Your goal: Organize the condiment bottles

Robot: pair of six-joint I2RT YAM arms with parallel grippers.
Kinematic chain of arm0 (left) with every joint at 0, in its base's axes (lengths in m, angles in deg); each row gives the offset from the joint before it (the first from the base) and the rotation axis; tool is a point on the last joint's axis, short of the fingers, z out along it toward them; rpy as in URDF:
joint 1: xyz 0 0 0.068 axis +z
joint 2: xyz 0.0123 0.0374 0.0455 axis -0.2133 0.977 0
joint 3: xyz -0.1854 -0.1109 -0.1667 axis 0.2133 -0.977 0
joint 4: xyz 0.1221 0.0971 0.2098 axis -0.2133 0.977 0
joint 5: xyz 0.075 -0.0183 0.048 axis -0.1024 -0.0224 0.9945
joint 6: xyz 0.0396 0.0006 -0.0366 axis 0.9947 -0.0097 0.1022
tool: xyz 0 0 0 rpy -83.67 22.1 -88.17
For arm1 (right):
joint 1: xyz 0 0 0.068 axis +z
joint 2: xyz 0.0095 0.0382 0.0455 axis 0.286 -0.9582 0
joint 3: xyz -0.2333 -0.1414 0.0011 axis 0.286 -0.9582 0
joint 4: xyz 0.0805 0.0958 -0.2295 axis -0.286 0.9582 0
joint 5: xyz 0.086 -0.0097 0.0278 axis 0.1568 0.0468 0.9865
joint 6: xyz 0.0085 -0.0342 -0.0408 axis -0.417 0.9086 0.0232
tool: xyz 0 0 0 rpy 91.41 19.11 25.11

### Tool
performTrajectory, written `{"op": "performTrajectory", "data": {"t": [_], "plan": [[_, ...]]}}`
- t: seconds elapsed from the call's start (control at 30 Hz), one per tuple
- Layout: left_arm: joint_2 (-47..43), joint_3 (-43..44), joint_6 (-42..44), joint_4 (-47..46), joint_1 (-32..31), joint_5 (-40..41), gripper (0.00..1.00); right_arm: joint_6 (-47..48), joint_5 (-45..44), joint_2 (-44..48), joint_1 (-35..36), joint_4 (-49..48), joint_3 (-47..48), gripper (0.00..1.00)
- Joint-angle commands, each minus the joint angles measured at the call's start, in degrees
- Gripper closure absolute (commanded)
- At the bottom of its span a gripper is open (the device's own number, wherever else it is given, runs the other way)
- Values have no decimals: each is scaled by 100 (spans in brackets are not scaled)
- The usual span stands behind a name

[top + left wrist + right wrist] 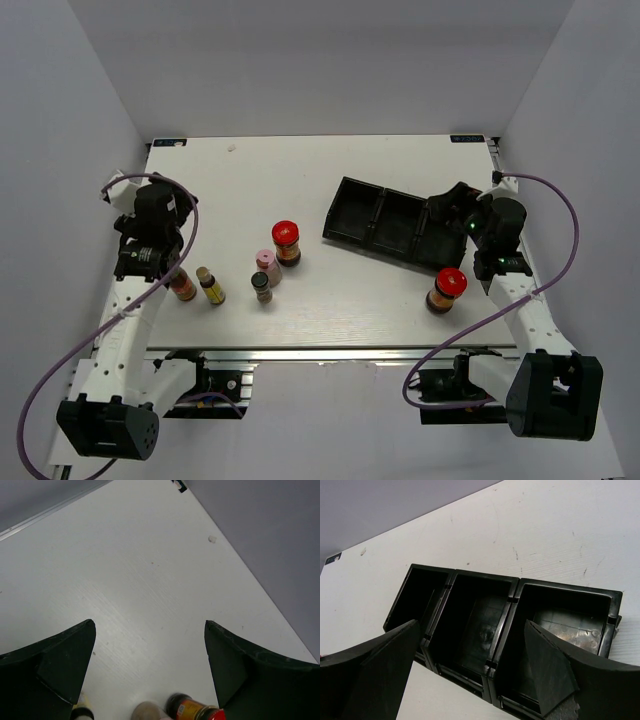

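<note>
My left gripper is to pick up the slim yellow-capped bottle (210, 285) next, by its neck. The bottle's base then stays free to stand in the tray.
Several condiment bottles stand on the white table (330, 170). Near the middle are a red-lidded dark jar (286, 242), a pink-capped pale bottle (267, 267) and a tiny dark-capped jar (261, 287). Left of them stands a slim yellow-capped bottle (210, 285), and another bottle (182, 286) is partly hidden under my left arm. A second red-lidded jar (446, 290) stands at the right front. My left gripper (160, 208) (150, 630) hangs open over bare table, holding nothing. Open too, my right gripper (455, 205) (470, 630) hovers above the right end of the black tray.
The long black tray (385, 222) (512, 597) with three compartments lies slanted at the right of the table. Grey walls close in the sides and back. In the left wrist view, a red-lidded jar (192, 710) and the pale body of the pink-capped bottle (147, 711) show at the bottom edge.
</note>
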Motion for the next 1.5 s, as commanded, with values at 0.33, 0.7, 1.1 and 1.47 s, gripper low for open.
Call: {"op": "performTrajectory", "data": {"t": [0.33, 0.7, 1.1, 1.47], "plan": [[-173, 446, -195, 2472, 21, 473, 2, 269, -149, 6, -6, 234, 317, 11], [371, 304, -237, 3059, 12, 498, 5, 172, -895, 314, -6, 101, 54, 11], [467, 48, -96, 2787, 21, 806, 25, 190, -763, 32, -6, 295, 212, 11], [459, -119, 70, 2629, 12, 789, 56, 208, -623, -47, -6, 181, 194, 11]]}}
